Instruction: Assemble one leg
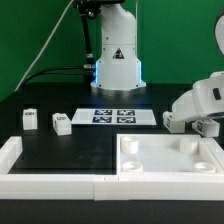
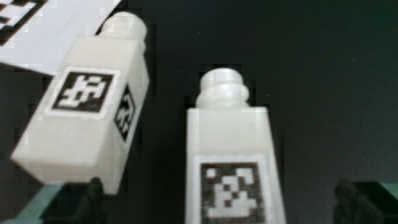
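My gripper needs to take hold of the leg by its tagged body (image 2: pixel 233 190) next, so that the leg's rounded peg end stays free to go into the white tray-like piece.
In the wrist view two white legs lie side by side on the black table, each with a black-and-white tag and a rounded peg end. One leg (image 2: pixel 231 150) lies between my dark fingertips (image 2: pixel 68 205), with gaps on both sides. The other leg (image 2: pixel 84 100) lies beside it. My gripper (image 2: pixel 217 205) is open and holds nothing. In the exterior view the gripper (image 1: pixel 203 127) is low at the right and only partly hides those legs. Two more legs (image 1: pixel 30 120) (image 1: pixel 62 123) lie at the left.
The large white square tray-like piece (image 1: pixel 170 160) lies at the front right, just before the gripper. The marker board (image 1: pixel 112 117) lies mid-table; its corner shows in the wrist view (image 2: pixel 22 30). A white wall (image 1: pixel 50 183) runs along the front. The robot base (image 1: pixel 115 60) stands behind.
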Controlling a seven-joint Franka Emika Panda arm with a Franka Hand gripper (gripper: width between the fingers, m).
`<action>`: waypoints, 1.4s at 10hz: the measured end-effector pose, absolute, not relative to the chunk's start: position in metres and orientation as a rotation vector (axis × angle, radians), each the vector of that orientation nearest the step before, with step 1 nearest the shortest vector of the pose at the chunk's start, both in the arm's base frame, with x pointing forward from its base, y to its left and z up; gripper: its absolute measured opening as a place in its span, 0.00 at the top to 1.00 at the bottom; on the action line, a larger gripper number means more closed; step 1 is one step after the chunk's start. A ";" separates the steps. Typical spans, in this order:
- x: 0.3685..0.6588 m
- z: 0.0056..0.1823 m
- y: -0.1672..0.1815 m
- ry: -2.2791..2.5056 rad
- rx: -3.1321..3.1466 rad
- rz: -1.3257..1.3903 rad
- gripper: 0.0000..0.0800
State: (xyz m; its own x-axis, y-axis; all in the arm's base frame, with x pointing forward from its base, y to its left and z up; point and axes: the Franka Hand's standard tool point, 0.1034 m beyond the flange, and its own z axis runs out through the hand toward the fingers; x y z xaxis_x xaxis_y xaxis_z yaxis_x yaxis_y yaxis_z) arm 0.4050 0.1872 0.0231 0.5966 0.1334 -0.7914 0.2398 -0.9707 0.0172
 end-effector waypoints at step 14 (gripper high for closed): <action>0.397 0.004 0.183 0.288 2.706 -1.303 0.31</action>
